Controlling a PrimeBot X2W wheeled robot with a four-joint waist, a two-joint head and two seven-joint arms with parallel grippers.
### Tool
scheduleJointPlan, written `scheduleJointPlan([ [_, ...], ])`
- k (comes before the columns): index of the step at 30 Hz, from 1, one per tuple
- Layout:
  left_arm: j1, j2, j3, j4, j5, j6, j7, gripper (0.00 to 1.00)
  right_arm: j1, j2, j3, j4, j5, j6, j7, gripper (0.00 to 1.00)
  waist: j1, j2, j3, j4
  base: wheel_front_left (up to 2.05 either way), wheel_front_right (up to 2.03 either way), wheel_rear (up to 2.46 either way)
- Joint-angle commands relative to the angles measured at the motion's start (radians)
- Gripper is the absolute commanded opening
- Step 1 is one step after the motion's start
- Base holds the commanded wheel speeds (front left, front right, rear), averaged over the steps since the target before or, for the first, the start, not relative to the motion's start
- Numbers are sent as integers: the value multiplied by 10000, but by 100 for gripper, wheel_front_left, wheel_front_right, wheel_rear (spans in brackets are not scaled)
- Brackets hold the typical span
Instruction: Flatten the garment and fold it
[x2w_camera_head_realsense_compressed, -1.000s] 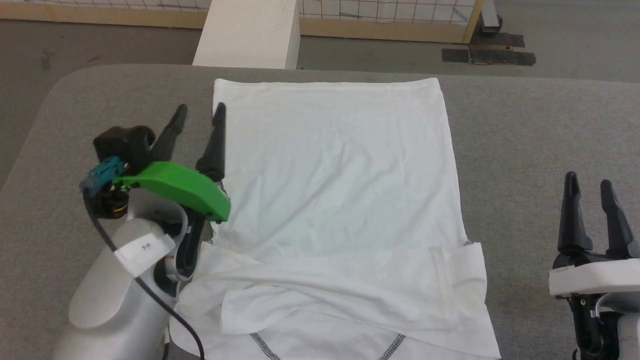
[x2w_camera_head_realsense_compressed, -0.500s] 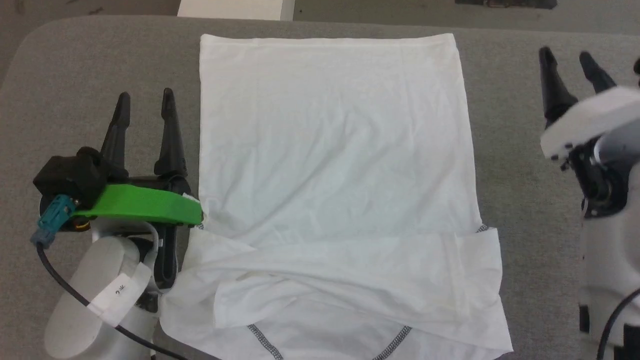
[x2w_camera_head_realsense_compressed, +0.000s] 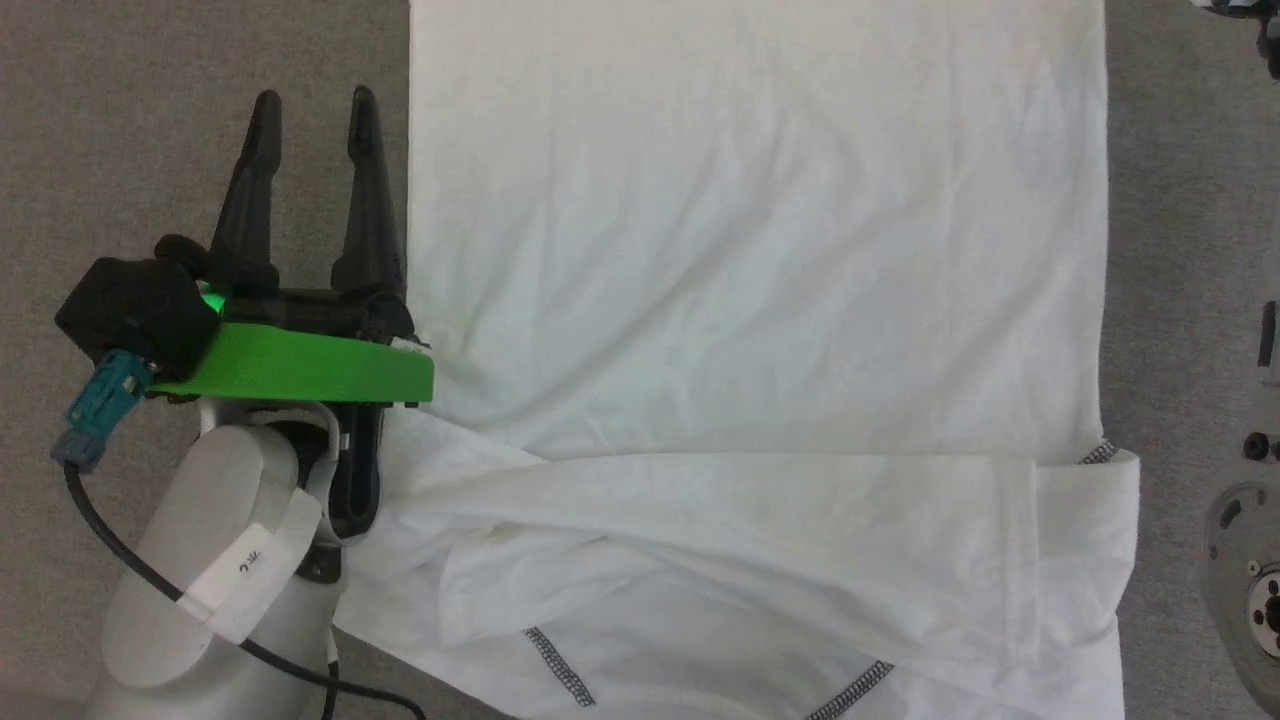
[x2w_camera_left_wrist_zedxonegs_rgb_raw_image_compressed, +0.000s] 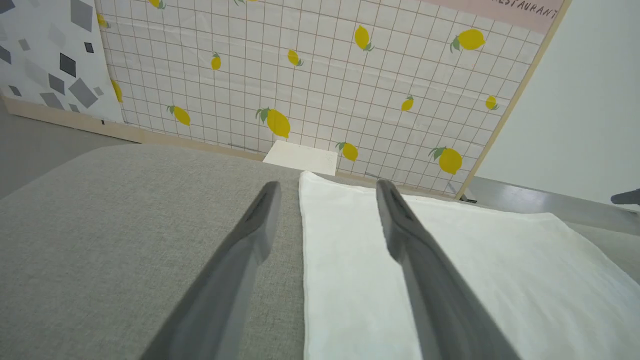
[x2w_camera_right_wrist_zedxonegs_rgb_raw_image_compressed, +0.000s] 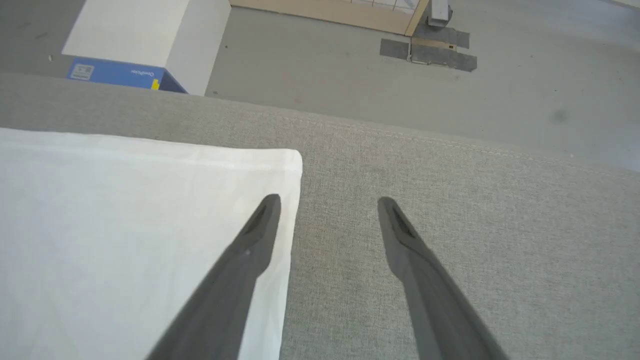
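I need to grab the white shirt with my right gripper next, by its side edge near the hem corner (x2w_camera_right_wrist_zedxonegs_rgb_raw_image_compressed: 295, 207). The shirt is spread out flat on the tabletop.
The garment (x2w_camera_head_realsense_compressed: 740, 260), a white thin shirt, lies spread flat on the grey padded table (x2w_camera_head_realsense_compressed: 130, 120), its sleeves folded across the near part and dark zigzag seams (x2w_camera_head_realsense_compressed: 560, 668) showing at the bottom. My left gripper (x2w_camera_head_realsense_compressed: 312, 100) stands open just beside the garment's left edge, empty. In the left wrist view the left gripper (x2w_camera_left_wrist_zedxonegs_rgb_raw_image_compressed: 326, 192) straddles that edge of the garment (x2w_camera_left_wrist_zedxonegs_rgb_raw_image_compressed: 450, 260). In the right wrist view my right gripper (x2w_camera_right_wrist_zedxonegs_rgb_raw_image_compressed: 327, 202) is open over the garment's (x2w_camera_right_wrist_zedxonegs_rgb_raw_image_compressed: 125, 220) far right corner, one finger over the cloth, one over the table (x2w_camera_right_wrist_zedxonegs_rgb_raw_image_compressed: 450, 200).
A rigid white box (x2w_camera_right_wrist_zedxonegs_rgb_raw_image_compressed: 140, 35) with a blue label stands on the floor beyond the table's far edge, also the box (x2w_camera_left_wrist_zedxonegs_rgb_raw_image_compressed: 300, 157) in the left wrist view. A lemon-patterned wall panel (x2w_camera_left_wrist_zedxonegs_rgb_raw_image_compressed: 320, 75) stands behind. Dark tape patches (x2w_camera_right_wrist_zedxonegs_rgb_raw_image_compressed: 430, 50) mark the floor.
The head camera has tilted down and closer, so the whole picture shifted. The right arm rose out toward the garment's far right side. The left gripper stays by the left edge.
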Motion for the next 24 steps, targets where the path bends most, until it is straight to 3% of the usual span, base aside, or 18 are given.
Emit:
scheduleJointPlan([
  [1,-120,-68,57,-62,143,-36,-70,100,-211,-13,160,161,-184,-15,423,100,-3,0,896,718,0,0,0],
  [8,-85,-180,95,-179,257,-64,-73,100,-515,-368,951,312,-693,-15,2036,100,-3,0,1257,856,0,0,0],
  [15,-184,-93,146,-152,214,-105,4,100,-287,-606,1103,-1,-318,-15,2780,97,-3,0,1476,816,0,0,0],
  [16,-271,-13,169,-160,202,-131,93,100,-271,-593,1076,-81,-227,-15,2885,25,-3,0,1522,777,0,0,0],
  [17,-370,68,193,-168,203,-147,190,100,-273,-579,1095,-158,-152,-15,2924,7,-3,0,1561,740,0,0,0],
  [18,-548,173,226,-179,189,-179,344,100,-280,-588,1128,-269,-57,-15,2922,0,-3,0,1602,697,0,0,0],
  [24,-2679,1062,341,93,37,-648,2051,100,-541,-622,1447,-770,412,-15,2875,0,-3,0,1789,329,0,0,0],
])
